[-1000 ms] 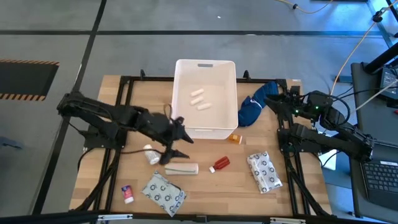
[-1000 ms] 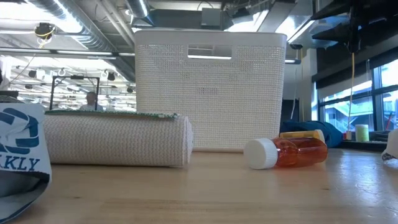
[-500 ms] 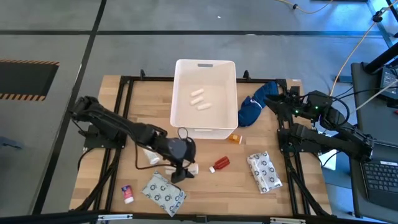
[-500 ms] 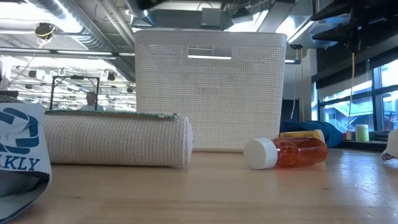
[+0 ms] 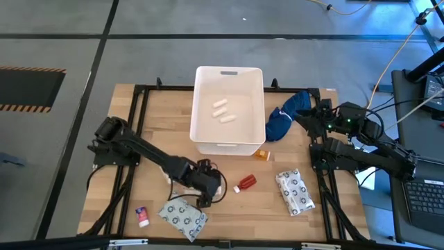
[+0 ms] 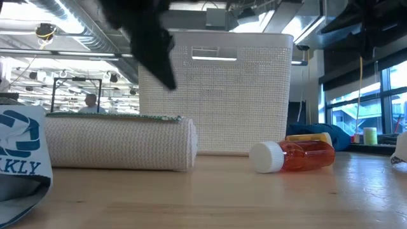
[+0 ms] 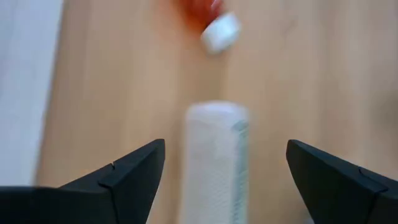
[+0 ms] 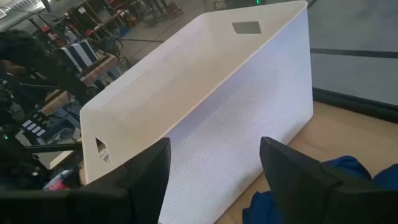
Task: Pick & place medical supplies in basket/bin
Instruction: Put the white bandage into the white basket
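Observation:
The robot will next grab the beige bandage roll by its rolled-up body (image 7: 214,168) with the left gripper, so that it can place the roll in the white bin.
The beige bandage roll (image 7: 214,165) lies on its side on the table, in front of the white bin (image 5: 229,107). My left gripper (image 7: 226,146) hangs open above it, pointing steeply down, one finger on either side and clear of it; in the low view a dark finger (image 6: 152,48) shows above the roll (image 6: 121,141). A red vial (image 5: 246,182) lies just beyond the roll, with an orange vial (image 5: 261,154) nearer the bin. Two dotted packets (image 5: 182,215) (image 5: 295,191) lie near the front edge. My right gripper (image 8: 214,186) waits open at the far right.
A dark blue cloth bundle (image 5: 284,118) lies right of the bin. Three small white items (image 5: 220,111) rest in the bin. A small tube (image 5: 142,217) lies at the front left. A black frame (image 5: 135,111) runs around the table.
My left gripper has swung from just in front of the bin toward the table's near edge and come down over the bandage roll, tipping to point more steeply down. The roll and the vials have stayed where they were.

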You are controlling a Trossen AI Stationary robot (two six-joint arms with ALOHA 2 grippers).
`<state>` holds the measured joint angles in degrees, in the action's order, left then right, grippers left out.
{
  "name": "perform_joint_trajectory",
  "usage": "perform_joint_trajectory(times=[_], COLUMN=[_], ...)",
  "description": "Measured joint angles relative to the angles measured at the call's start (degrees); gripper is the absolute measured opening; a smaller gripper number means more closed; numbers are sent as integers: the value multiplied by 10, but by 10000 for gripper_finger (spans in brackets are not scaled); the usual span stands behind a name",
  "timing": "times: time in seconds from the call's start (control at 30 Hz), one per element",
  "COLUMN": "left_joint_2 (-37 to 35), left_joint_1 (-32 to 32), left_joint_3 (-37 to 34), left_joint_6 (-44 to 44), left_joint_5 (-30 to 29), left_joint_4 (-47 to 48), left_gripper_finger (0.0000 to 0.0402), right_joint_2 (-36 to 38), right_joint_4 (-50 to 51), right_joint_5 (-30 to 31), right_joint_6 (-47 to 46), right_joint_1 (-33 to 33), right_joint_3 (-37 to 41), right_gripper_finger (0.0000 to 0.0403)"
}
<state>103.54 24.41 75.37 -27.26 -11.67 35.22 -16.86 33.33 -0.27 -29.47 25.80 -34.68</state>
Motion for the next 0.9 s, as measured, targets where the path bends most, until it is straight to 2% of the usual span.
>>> perform_joint_trajectory(times=[0.07, 0.2, 0.47, 0.6, 0.77, 0.9], left_joint_2=[17, 47, 93, 97, 96, 80], left_joint_1=[5, 13, 23, 21, 19, 11], left_joint_3=[0, 0, 0, 0, 0, 0], left_joint_6=[-16, -55, -77, -81, -83, -74], left_joint_5=[-13, 2, 15, 43, 69, 142], left_joint_4=[20, 22, 44, 66, 90, 101], left_gripper_finger=[327, 326, 314, 268, 175, 109], right_joint_2=[0, 0, 0, 0, 0, 0], right_joint_4=[1, 2, 5, 5, 5, 5], right_joint_5=[0, 0, 0, 0, 0, 0], right_joint_6=[0, 1, 16, 16, 17, 17], right_joint_1=[0, 0, 0, 0, 0, 0], right_joint_3=[0, 0, 0, 0, 0, 0], right_gripper_finger=[248, 248, 248, 248, 248, 248])
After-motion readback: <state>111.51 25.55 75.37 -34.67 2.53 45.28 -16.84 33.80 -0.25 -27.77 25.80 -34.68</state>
